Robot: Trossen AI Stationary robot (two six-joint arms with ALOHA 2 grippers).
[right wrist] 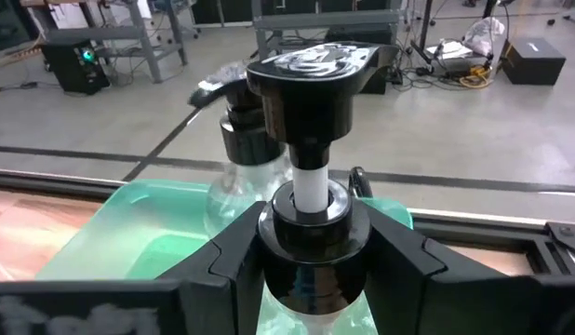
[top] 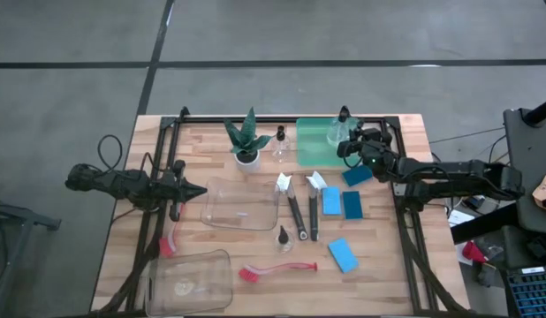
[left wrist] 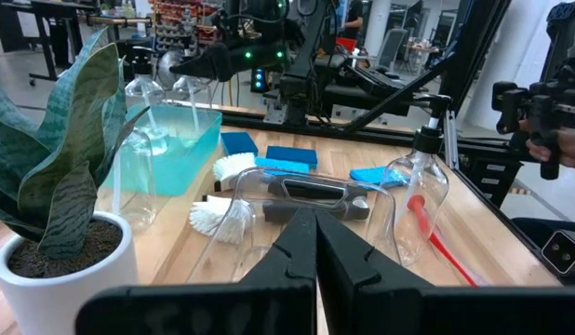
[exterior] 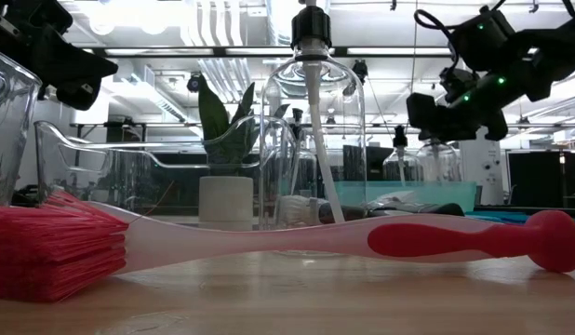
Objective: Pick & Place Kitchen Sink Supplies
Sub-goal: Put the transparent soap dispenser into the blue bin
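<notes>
The clear bottle is upright inside the green tray's rim and would stand, so it is time for my right gripper to open now.
My right gripper is over the green tray, shut on a clear bottle with a black pump top. A second bottle stands behind it in the tray. Another bottle stands beside the plant, and one stands mid-table. Blue sponges lie flat on the wood. Two black-handled, white-headed brushes lie side by side. Red brushes lie near the front. My left gripper is shut and hovers at the left. My right gripper pinches the bottle by its black neck collar, just below the pump head, one finger on each side. The fingers come in about level from the table's right. The bottle stays upright; whether its base rests on the tray is hidden.
A spiky green plant in a white pot stands left of the tray. One clear bin sits just right of my left gripper, another at the near left corner. A black frame borders the table.
</notes>
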